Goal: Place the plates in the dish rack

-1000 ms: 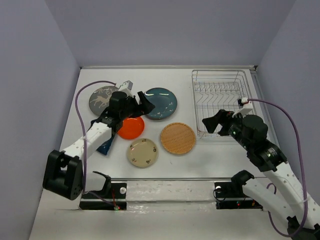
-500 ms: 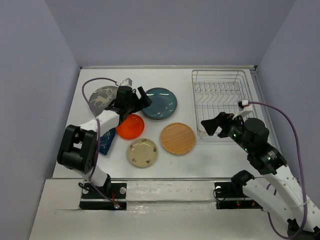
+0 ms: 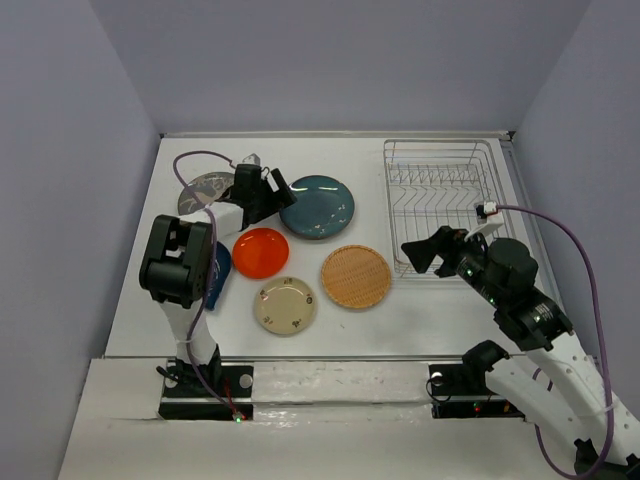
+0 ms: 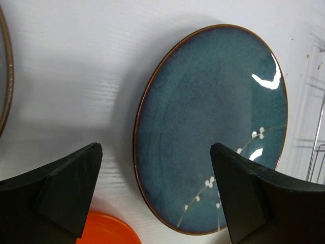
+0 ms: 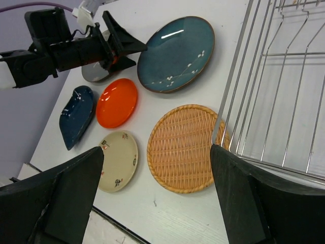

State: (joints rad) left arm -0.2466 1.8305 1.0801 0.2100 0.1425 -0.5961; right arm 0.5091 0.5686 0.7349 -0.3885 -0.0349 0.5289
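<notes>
My left gripper isn't ready to close on the teal plate yet. Its fingers are above the teal plate's rim, so I should first lower it.
The glossy teal plate [image 3: 320,208] lies flat on the table. My left gripper [image 3: 275,192] is open and empty, low above the plate's left rim; in the left wrist view [image 4: 157,195] its jaws are still above the plate's [image 4: 213,127] near edge. The orange plate [image 3: 261,252], cream spotted plate [image 3: 285,305] and wicker plate [image 3: 356,276] lie in front. The deer plate [image 3: 200,190] and dark blue plate [image 3: 218,268] are partly hidden by the left arm. My right gripper [image 3: 420,248] hangs open and empty over the front left corner of the empty wire dish rack [image 3: 440,200].
The right wrist view shows the rack's [image 5: 284,91] wires beside the wicker plate [image 5: 185,147], with the orange [image 5: 118,102], cream [image 5: 118,160] and dark blue [image 5: 77,116] plates further left. The folded left arm [image 3: 180,260] stands over the table's left side.
The left arm has folded back and right; its gripper has moved down at the teal plate's left rim. The orange plate now shows fully. The right arm has hardly moved.
</notes>
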